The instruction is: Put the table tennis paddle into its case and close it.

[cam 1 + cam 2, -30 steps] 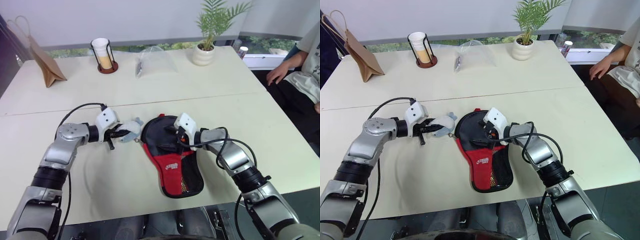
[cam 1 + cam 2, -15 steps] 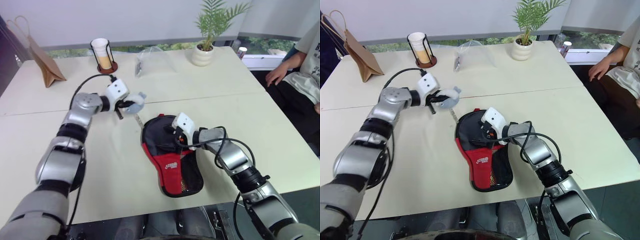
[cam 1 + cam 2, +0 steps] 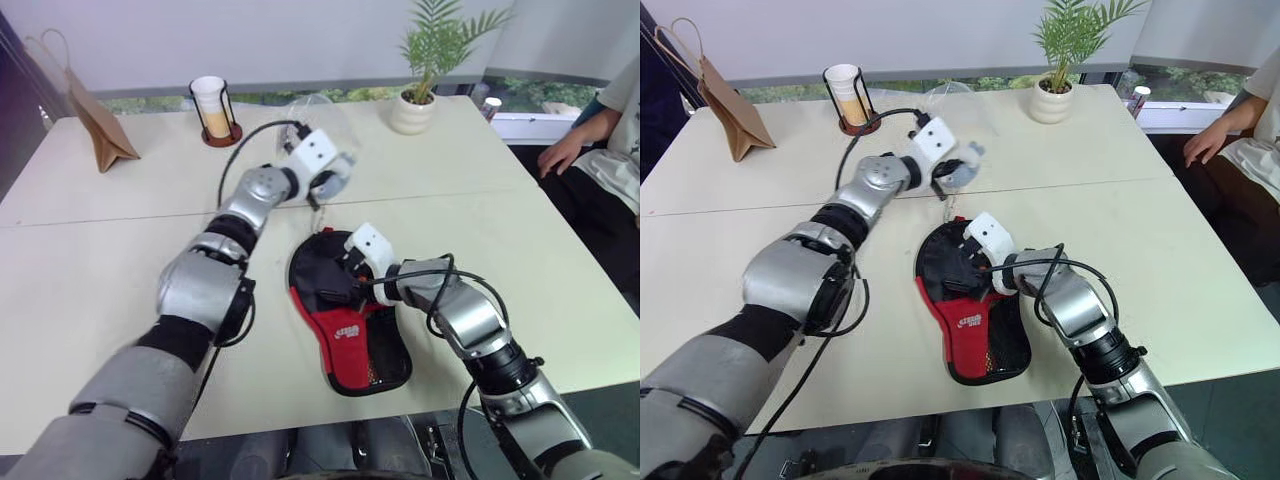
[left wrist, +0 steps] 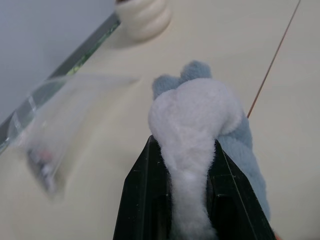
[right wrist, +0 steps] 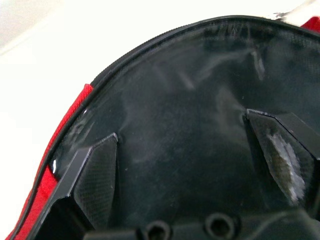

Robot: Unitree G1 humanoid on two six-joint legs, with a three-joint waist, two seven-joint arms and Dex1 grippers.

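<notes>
It is too early to release: my left gripper should keep holding the grey plush toy (image 3: 334, 178) (image 4: 192, 112) and first move it about 9 cm toward the right side of the case's rounded end, as the toy hangs above the table beyond the case.
The case (image 3: 345, 332), black with a red panel and a mesh patch, lies flat near the table's front edge. My right gripper (image 3: 346, 276) rests open on its round black end, fingers (image 5: 95, 170) spread over the black surface (image 5: 185, 105). The table tennis paddle is hidden. My left gripper (image 3: 325, 183) hovers beyond the case's far end, shut on a grey plush toy (image 4: 192, 112). A thin cord (image 3: 945, 207) hangs from the toy toward the case's far edge.
Along the far side of the table (image 3: 100, 290) stand a brown paper bag (image 3: 95, 135), a cup in a black holder (image 3: 212, 105), a clear plastic bag (image 3: 300, 112) and a potted plant (image 3: 420, 95). A person (image 3: 600, 140) sits at the right edge.
My left arm has swung from the left of the case up and rightward to beyond its far end, carrying the plush toy. The right gripper has stayed on the case.
</notes>
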